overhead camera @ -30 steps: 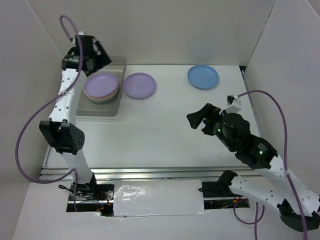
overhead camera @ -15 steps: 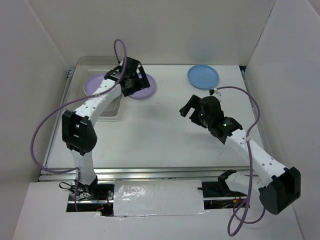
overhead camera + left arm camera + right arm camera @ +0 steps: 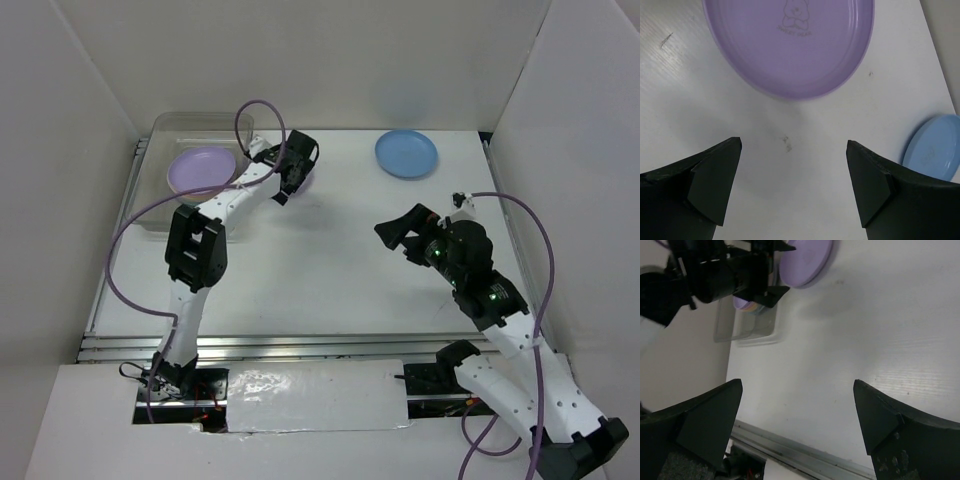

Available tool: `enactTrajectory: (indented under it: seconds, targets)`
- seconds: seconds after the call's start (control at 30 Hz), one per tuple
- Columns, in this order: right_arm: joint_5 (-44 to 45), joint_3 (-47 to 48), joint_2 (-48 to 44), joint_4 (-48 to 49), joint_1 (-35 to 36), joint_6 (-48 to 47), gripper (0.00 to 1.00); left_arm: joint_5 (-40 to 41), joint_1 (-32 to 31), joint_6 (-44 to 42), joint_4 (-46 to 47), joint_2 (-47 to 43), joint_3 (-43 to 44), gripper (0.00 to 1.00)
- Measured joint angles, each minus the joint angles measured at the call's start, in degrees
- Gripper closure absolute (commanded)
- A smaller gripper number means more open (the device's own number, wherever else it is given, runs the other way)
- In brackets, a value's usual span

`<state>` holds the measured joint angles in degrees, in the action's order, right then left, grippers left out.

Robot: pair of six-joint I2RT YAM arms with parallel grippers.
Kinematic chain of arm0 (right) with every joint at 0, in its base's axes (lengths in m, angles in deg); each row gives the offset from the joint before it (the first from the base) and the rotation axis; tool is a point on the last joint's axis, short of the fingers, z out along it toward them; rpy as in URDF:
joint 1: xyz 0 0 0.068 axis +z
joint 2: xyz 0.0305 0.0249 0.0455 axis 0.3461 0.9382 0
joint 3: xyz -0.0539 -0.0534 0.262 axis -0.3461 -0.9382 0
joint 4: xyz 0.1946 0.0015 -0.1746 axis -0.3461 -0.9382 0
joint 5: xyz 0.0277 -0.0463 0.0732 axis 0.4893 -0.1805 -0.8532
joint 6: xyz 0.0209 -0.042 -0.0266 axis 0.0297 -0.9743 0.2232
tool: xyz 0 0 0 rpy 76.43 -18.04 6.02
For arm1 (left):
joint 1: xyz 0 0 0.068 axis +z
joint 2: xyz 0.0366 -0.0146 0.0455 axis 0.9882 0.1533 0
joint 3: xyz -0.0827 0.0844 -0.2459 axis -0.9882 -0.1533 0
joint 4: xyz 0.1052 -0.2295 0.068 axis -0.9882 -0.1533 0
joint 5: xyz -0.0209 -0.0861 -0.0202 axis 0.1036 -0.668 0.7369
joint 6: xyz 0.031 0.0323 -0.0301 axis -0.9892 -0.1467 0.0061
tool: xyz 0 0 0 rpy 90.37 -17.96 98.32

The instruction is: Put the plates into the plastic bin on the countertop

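I should take hold of the lilac plate (image 3: pixel 790 45) with my left gripper by its rim below the bear print (image 3: pixel 784 94), so the plate's far rim stays free to go into the bin.
A lilac plate (image 3: pixel 790 45) lies on the white countertop (image 3: pixel 320 260) just right of the clear plastic bin (image 3: pixel 160 215). In the top view my left gripper (image 3: pixel 300 165) hovers over it and hides most of it. The left gripper (image 3: pixel 794 150) is open and empty, with the plate just beyond its fingertips. The bin holds a stack of plates with a lilac one (image 3: pixel 200 170) on top. A blue plate (image 3: pixel 406 153) lies at the far right and shows in the left wrist view (image 3: pixel 932 147). My right gripper (image 3: pixel 398 232) is open and empty above the mid-right countertop; it also shows in its wrist view (image 3: pixel 798 390).
White walls stand on the left, back and right. A metal rail (image 3: pixel 300 347) runs along the near edge. The right wrist view shows the left gripper (image 3: pixel 740 275), the lilac plate (image 3: pixel 807 262) and the bin (image 3: pixel 747 327) ahead.
My left gripper has moved from the bin's far corner rightwards to over the lilac plate on the countertop. The right arm swung forward and back, ending near where it began.
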<state>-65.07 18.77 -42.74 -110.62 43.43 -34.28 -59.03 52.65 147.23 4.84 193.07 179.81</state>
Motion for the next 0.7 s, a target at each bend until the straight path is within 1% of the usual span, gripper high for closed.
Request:
enactTrajectory:
  seconds: [0.07,0.23,0.33,0.47,0.57,0.6,0.67,0.7]
  targets:
    - [-2.0,0.0,-1.6,-0.4,-0.1,-0.5,0.0,1.1,0.3,3.1,0.0,2.7,1.9,0.01]
    - [-5.1,0.0,-4.5,-2.1,-0.1,-2.1,0.0,2.0,2.4,8.3,-0.1,6.9,2.2,0.01]
    - [-6.6,0.0,-5.2,-2.5,-0.1,-3.0,0.0,3.1,3.5,9.9,-0.4,8.7,2.9,0.01]
    - [-8.6,0.0,-5.7,-2.8,-0.1,-3.9,0.0,4.2,3.8,10.9,-0.8,11.8,7.0,0.01]
    - [-9.7,-0.6,-6.2,-3.1,-0.1,-4.6,0.0,4.2,3.8,11.6,-0.9,13.3,8.3,0.01]
    - [-9.9,-0.7,-6.4,-3.3,-0.1,-4.8,0.0,4.2,3.8,11.7,-1.0,13.6,8.3,0.06]
    - [-10.0,-0.7,-6.7,-3.8,-0.1,-5.1,0.0,4.1,3.9,12.2,-1.3,14.2,8.3,0.09]
    - [-10.0,-0.7,-6.8,-3.8,-0.1,-5.3,0.0,4.0,4.0,12.8,-1.5,14.5,8.2,0.22]
